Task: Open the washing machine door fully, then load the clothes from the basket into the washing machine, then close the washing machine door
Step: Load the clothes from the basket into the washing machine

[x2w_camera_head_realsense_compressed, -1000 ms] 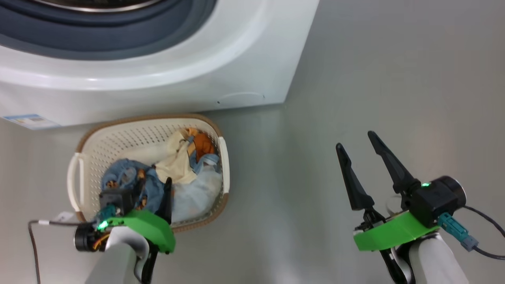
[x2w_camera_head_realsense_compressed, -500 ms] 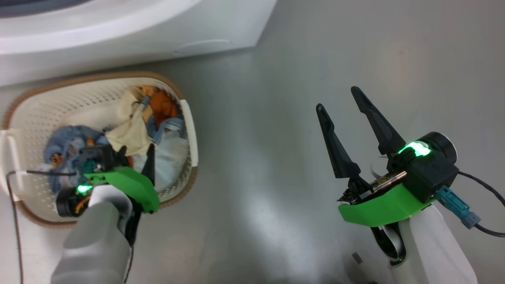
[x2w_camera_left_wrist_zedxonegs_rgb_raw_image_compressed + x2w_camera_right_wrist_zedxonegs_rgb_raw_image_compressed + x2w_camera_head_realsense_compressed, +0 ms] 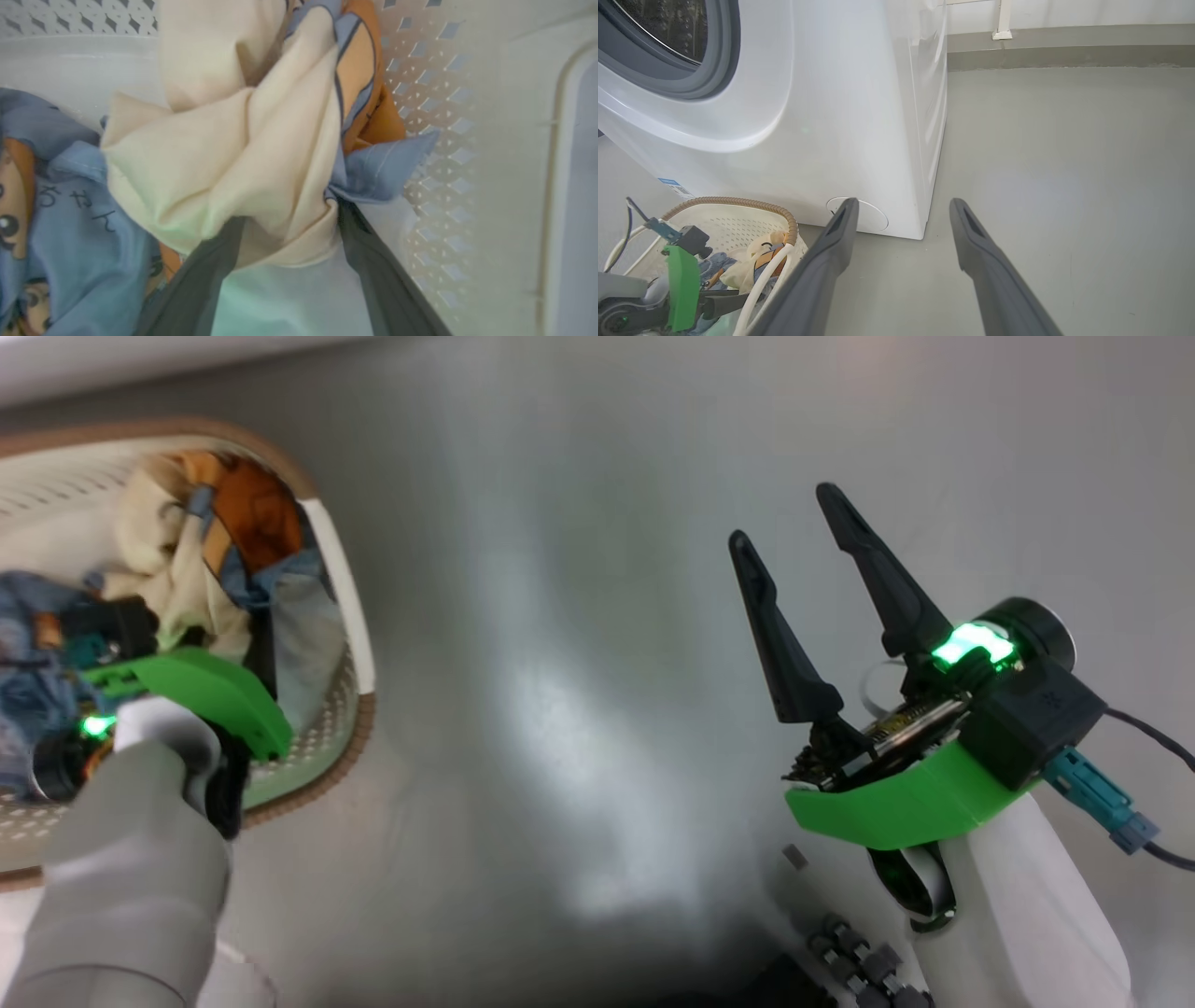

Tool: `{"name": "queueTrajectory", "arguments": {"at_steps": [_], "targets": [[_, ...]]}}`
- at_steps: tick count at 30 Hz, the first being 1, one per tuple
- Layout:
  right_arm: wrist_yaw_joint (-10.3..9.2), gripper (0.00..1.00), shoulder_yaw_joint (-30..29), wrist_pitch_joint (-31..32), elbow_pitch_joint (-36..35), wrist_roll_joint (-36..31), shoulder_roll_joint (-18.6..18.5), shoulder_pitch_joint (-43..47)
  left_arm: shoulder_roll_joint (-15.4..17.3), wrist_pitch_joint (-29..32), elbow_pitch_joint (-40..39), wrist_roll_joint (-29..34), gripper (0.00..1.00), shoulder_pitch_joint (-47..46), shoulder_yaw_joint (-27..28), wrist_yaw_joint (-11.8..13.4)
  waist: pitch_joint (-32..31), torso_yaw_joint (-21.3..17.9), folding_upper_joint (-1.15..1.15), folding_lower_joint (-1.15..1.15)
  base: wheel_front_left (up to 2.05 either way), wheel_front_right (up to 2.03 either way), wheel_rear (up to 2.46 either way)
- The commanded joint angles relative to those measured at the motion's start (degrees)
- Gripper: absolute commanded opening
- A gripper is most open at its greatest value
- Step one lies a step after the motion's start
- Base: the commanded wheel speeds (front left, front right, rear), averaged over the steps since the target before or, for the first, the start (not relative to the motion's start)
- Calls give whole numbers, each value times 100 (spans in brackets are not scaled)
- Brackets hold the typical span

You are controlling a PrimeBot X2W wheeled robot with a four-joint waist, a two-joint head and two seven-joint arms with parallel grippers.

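I will load the clothes next by picking them up with my left gripper by that raised fold [image 3: 218, 621], because a cream fold bulges up above the flat pale piece [image 3: 308, 644].
The cream basket [image 3: 347, 581] stands on the floor by the white washing machine [image 3: 840, 93], whose drum mouth [image 3: 668, 32] is uncovered. The washing machine door is out of view. The clothes [image 3: 187, 560] lie in the basket: a cream piece [image 3: 210, 154], blue bear-print fabric [image 3: 70, 224] and a pale piece [image 3: 280, 298]. My left gripper [image 3: 287, 219] is down in the basket [image 3: 444, 116], open, with one finger on each side of a cream fold. From the head view it [image 3: 229, 639] sits over the pile. My right gripper [image 3: 784, 513] hangs open and empty above bare floor to the right.
Grey floor [image 3: 1064, 163] stretches to the right of the machine up to a wall skirting [image 3: 1064, 51]. A round flap [image 3: 868, 217] and a blue label [image 3: 675, 186] mark the machine's lower front. Parts of my base [image 3: 845, 947] show at the bottom.
The head camera has swung, so the basket and machine slid up and left in its view. My left gripper has sunk further into the clothes. Both grippers stay open.
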Motion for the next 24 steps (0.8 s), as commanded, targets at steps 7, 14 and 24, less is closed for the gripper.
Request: {"name": "queueTrajectory", "arguments": {"at_steps": [7,14,24], "targets": [[9,100,268,-41,-165,94,33,-28,401,236,62,-261,100,-192,160,-5,551,-252,0,0,0,0,0],[9,100,332,-41,-133,157,33,-88,447,172,128,-320,100,-331,186,127,609,-272,0,0,0,0,0],[9,100,272,-41,-72,113,33,-65,431,18,174,-395,0,-191,175,163,495,-207,0,0,0,0,0]]}}
